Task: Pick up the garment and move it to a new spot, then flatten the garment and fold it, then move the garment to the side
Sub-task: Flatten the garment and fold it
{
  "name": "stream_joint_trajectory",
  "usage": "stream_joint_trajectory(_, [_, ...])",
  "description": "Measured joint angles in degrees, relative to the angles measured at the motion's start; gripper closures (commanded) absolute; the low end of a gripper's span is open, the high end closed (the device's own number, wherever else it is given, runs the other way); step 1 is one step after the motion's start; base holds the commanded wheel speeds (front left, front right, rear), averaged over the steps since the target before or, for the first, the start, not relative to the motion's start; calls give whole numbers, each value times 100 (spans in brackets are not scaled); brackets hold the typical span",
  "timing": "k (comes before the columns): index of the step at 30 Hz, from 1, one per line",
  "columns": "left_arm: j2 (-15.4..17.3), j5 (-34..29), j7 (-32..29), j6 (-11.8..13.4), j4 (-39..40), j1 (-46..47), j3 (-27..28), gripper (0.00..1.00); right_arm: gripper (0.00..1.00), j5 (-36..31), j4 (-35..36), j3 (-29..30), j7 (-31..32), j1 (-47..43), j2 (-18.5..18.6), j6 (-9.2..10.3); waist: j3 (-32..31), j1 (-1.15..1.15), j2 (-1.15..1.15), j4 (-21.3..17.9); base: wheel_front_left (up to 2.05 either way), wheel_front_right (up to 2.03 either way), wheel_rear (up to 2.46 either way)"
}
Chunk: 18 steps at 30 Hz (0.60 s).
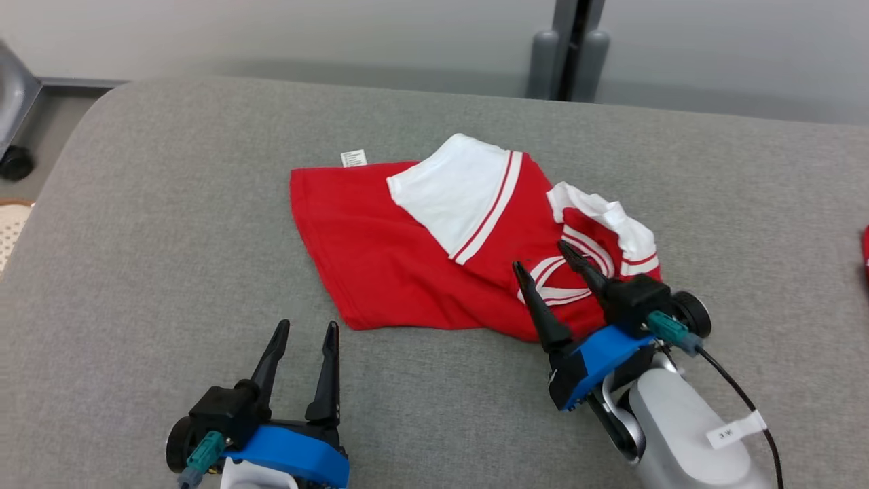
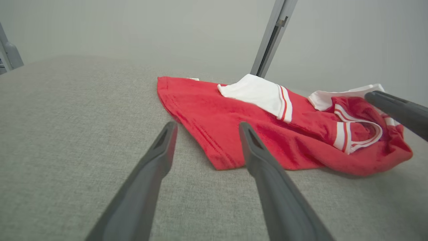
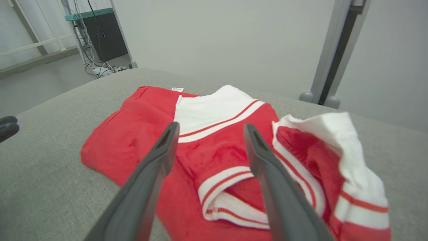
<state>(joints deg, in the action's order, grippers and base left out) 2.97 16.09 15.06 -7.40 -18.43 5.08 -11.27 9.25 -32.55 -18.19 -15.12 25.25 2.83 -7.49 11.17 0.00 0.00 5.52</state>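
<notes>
The right gripper takes hold of the red T-shirt by the striped edge of its smooth white sleeve next. Then the shirt will be lifted and pulled to the right.
The garment is a red T-shirt with white, red-striped sleeves and collar, lying crumpled in the middle of the grey padded surface. One white sleeve is folded over its body. My right gripper hovers open over the shirt's collar end at the near right, with nothing between its fingers. My left gripper stands open just short of the shirt's near left corner. The left wrist view shows the garment ahead and to the right of the left gripper. The right gripper sits above the garment and its collar.
The grey surface ends at a rounded far edge, with a pale wall and a grey post behind it. A red item peeks in at the right edge. A caster wheel and floor lie off the left side.
</notes>
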Motion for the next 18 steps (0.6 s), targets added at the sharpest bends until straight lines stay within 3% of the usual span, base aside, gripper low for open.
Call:
stream_joint_trajectory(11, [1, 307, 0, 0, -26, 353, -372, 0, 0, -256, -1443, -377, 520, 1539, -1, 0, 564, 0, 0, 781, 0, 0, 0])
stream_joint_trajectory(18, [-1, 463, 0, 0, 4, 441, -448, 0, 0, -684, -1893, -341, 403, 1669, -2, 0, 919, 0, 0, 1083, 0, 0, 0])
